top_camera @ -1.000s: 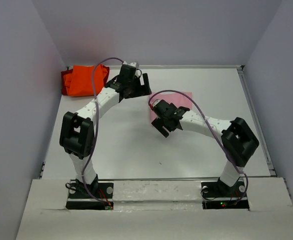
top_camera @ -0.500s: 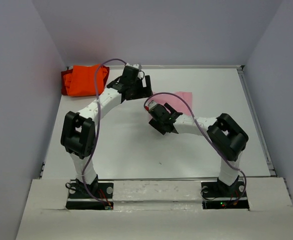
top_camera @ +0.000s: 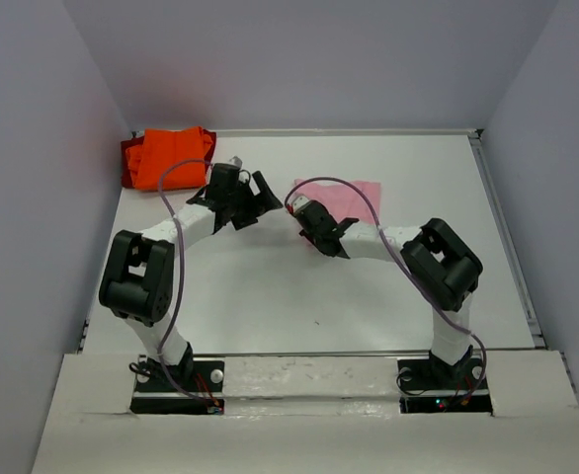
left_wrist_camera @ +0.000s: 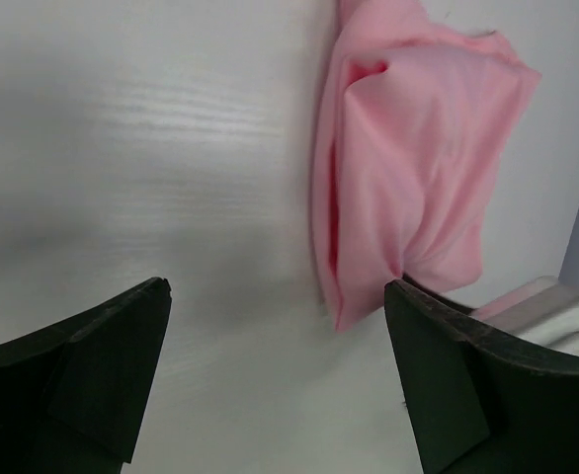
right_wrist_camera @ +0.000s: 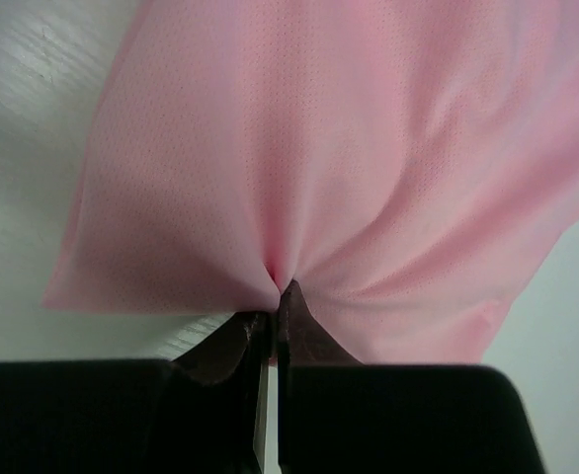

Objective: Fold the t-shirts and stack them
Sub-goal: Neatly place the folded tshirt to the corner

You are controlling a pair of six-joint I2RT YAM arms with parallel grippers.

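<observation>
The left gripper takes hold of the pink t-shirt's edge facing the orange t-shirts next. It then stacks the folded pink t-shirt, still folded, on them.
A folded light pink t-shirt lies at the middle back of the white table. My right gripper is at its near left edge and shut on a pinch of the pink cloth, which puckers at the closed tips. My left gripper stands open just left of the shirt. In the left wrist view its fingers spread wide over bare table, with the pink t-shirt ahead to the right. Bright orange t-shirts lie piled in the back left corner.
Grey walls close in the table on three sides, and a metal rail runs along its right edge. Both arm bases sit at the near edge. A purple cable loops over the pink shirt.
My right gripper moved back and left onto the pink t-shirt's edge and shut on it. My left arm swung left and lower, its gripper still open.
</observation>
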